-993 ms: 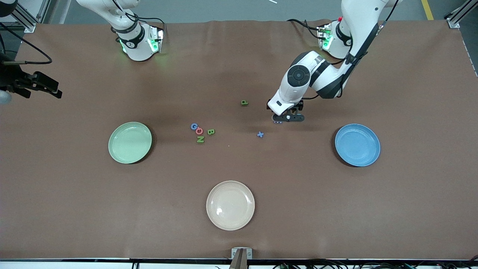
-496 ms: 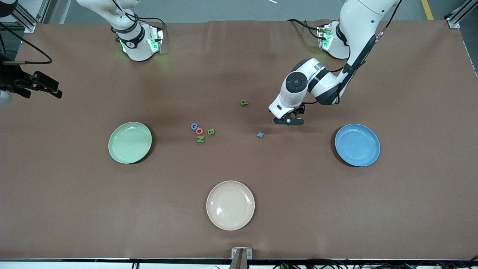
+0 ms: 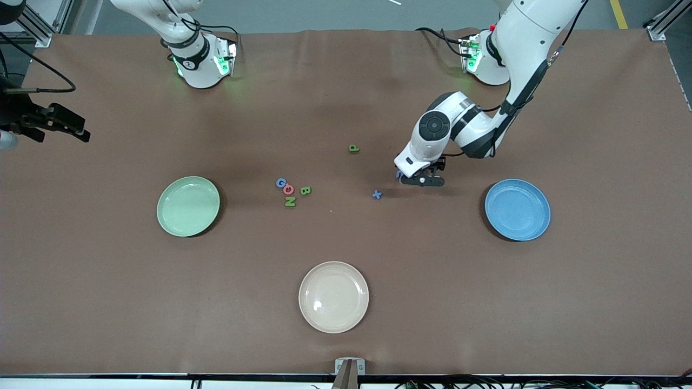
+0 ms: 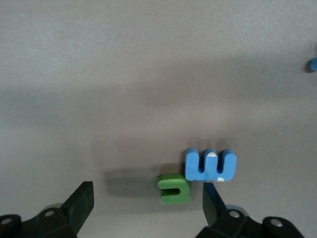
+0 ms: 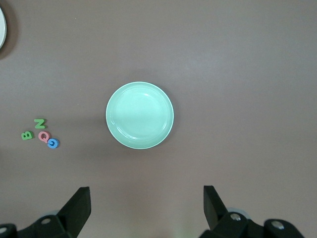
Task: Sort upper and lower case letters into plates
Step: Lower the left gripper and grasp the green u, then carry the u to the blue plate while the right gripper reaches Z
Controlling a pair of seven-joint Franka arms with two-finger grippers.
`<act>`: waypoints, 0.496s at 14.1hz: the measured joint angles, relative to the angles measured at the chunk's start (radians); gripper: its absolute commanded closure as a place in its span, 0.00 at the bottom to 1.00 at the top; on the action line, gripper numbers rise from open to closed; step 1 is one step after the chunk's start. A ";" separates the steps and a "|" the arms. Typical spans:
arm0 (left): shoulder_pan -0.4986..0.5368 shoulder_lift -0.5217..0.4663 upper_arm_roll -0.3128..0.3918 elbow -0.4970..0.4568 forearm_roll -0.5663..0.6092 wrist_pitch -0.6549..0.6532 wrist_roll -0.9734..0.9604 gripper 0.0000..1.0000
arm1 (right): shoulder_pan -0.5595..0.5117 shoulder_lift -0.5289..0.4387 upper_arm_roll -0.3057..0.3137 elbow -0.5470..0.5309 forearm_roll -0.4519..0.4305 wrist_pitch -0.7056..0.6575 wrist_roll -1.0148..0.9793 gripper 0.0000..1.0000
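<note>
The left gripper is ready to close on the green letter (image 4: pixel 173 189) and should do so now, as the letter lies level with the gripper's fingers in the left wrist view.
The pale green plate (image 3: pixel 188 206) lies toward the right arm's end and the blue plate (image 3: pixel 517 209) toward the left arm's end; both are bare. My left gripper (image 3: pixel 421 179) is open and low over the table. In the left wrist view it (image 4: pixel 147 204) has a small green letter (image 4: pixel 174 188) between its fingers, close to one finger (image 4: pixel 213 201), with a blue letter (image 4: pixel 210 165) touching that green one. A green letter (image 3: pixel 353 148) and a blue x (image 3: pixel 377 194) lie nearby. The letters G (image 3: pixel 280 182), Q (image 3: pixel 288 189), B (image 3: pixel 305 190) and N (image 3: pixel 290 201) are clustered mid-table. My right gripper (image 5: pixel 146 208) is open and empty, high over the table near the green plate (image 5: pixel 139 115).
A cream-beige plate (image 3: pixel 333 296) lies nearest the front camera, mid-table. Black gear (image 3: pixel 48 123) juts in at the table's edge at the right arm's end. The right arm's base (image 3: pixel 200 59) and the left arm's base (image 3: pixel 484 59) stand along the back edge.
My left gripper has shifted a little toward the front camera and toward the blue plate. The letters, the plates and the right arm have not moved.
</note>
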 measured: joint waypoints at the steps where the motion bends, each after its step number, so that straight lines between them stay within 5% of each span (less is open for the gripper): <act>1: -0.001 0.007 -0.001 0.000 0.000 0.004 0.000 0.03 | 0.000 0.000 0.000 0.000 0.000 0.000 0.000 0.00; 3: -0.002 0.013 -0.001 0.001 0.004 0.008 0.000 0.08 | 0.000 0.000 0.000 0.000 0.000 0.000 0.000 0.00; 7: -0.002 0.018 -0.001 0.003 0.034 0.012 0.000 0.33 | 0.000 0.045 0.000 0.002 0.003 0.003 0.001 0.00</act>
